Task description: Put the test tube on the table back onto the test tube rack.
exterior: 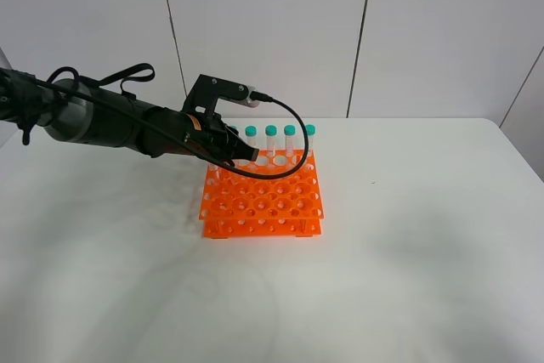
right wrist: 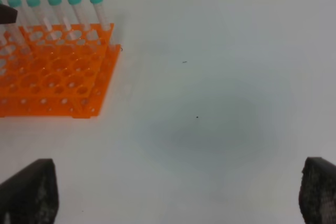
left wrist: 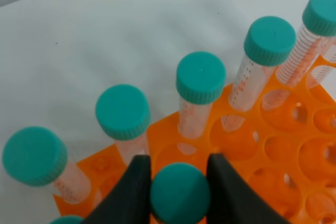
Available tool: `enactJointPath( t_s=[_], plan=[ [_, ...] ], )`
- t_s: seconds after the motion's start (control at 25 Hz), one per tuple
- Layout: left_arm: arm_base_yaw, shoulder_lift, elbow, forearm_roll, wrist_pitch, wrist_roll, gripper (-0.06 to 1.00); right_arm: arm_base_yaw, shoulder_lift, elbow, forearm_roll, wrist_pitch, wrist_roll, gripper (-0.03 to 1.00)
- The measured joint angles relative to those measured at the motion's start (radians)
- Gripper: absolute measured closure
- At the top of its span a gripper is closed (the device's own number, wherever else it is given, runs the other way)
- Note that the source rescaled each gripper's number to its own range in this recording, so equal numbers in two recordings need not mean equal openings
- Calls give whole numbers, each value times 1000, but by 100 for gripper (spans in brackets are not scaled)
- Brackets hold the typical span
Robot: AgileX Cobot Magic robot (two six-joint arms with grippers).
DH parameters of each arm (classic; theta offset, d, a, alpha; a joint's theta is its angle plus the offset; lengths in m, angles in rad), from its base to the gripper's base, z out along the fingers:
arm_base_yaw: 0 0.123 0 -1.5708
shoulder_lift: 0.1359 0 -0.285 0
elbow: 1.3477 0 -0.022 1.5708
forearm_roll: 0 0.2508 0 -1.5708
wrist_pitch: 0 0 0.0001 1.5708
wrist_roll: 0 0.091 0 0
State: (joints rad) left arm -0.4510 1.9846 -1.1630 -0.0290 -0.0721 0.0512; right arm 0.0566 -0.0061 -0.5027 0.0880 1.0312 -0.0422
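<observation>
The left gripper needs to release the cap now: its fingers hold the cap (left wrist: 180,192) level with the back-row caps, so the test tube would rest in the rack.
My left gripper (exterior: 244,157) reaches over the back left part of the orange test tube rack (exterior: 262,197). In the left wrist view its two black fingers (left wrist: 134,192) are shut on the teal cap of the test tube (left wrist: 180,192), held upright just in front of the back row. The tube's body is hidden under its cap, so I cannot tell how deep it sits in the rack (left wrist: 273,150). Several other teal-capped tubes (left wrist: 200,77) stand in the back row (exterior: 270,131). My right gripper (right wrist: 173,187) is open and empty, away from the rack (right wrist: 52,77).
The white table (exterior: 408,235) stretches to the right of and in front of the rack. Grey wall panels stand behind it. A black cable loops from the left wrist over the rack's back row (exterior: 293,155).
</observation>
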Motion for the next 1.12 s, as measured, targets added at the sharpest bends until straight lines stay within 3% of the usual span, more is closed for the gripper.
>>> enactJointPath(
  t_s=[0.4,0.48,0.64,0.72,1.12],
  plan=[
    [0,-1,0,0,0,0,93,0,0,0,0,0,0,-3],
    [0,-1,0,0,2,0,86,0,0,0,0,0,0,-3],
    [0,-3,0,0,7,0,55,0,0,0,0,0,0,-3],
    [0,-12,0,0,8,0,45,0,0,0,0,0,0,-3],
    [2,-159,0,0,13,5,37,0,0,0,0,0,0,-3]
  ],
)
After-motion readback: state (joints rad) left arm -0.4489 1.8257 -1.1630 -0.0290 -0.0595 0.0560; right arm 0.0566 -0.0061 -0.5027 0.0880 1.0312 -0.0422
